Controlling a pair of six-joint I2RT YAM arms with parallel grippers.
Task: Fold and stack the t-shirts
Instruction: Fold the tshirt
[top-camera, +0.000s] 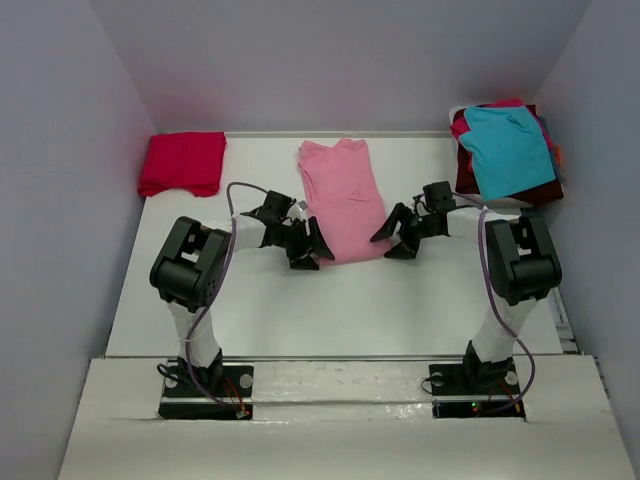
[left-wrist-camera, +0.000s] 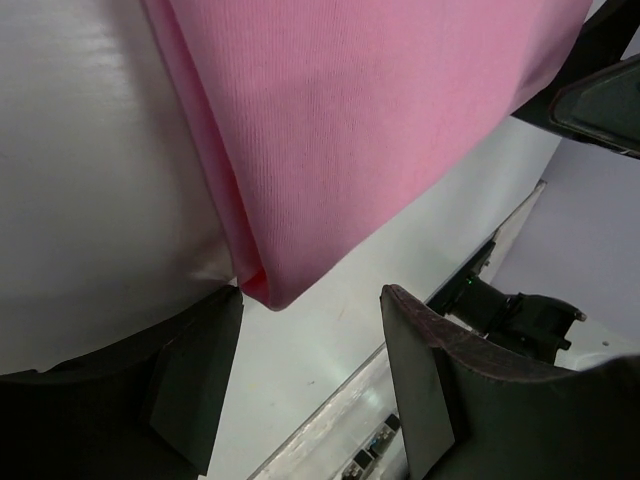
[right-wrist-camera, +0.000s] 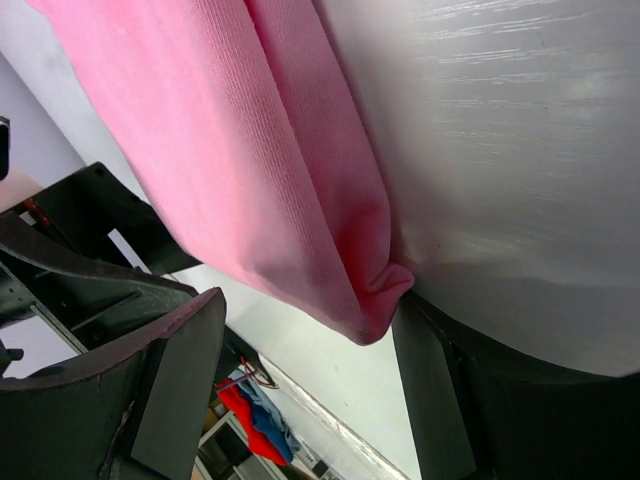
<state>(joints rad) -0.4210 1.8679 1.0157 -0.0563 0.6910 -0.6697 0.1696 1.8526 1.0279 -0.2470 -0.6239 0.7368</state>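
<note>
The left gripper grabs the pink t-shirt's near corner (top-camera: 323, 262) (left-wrist-camera: 270, 291) next, opposite the t-shirt corner at my right gripper, to fold the t-shirt's near end over evenly.
A pink t-shirt (top-camera: 343, 198) lies folded lengthwise into a long strip in the middle of the white table (top-camera: 300, 310). My left gripper (top-camera: 316, 246) is open at the strip's near left corner; in the left wrist view the pink corner (left-wrist-camera: 262, 288) touches one finger (left-wrist-camera: 195, 375). My right gripper (top-camera: 392, 236) is open at the near right corner; the pink corner (right-wrist-camera: 378, 300) rests against one finger (right-wrist-camera: 440, 400). A folded red t-shirt (top-camera: 183, 163) lies at the far left. A pile of unfolded shirts, a teal one (top-camera: 510, 148) on top, sits at the far right.
Grey walls (top-camera: 60, 180) close in the table on the left, back and right. The pile at the far right overhangs the table's right edge. Each arm's cable (top-camera: 232, 200) loops beside it.
</note>
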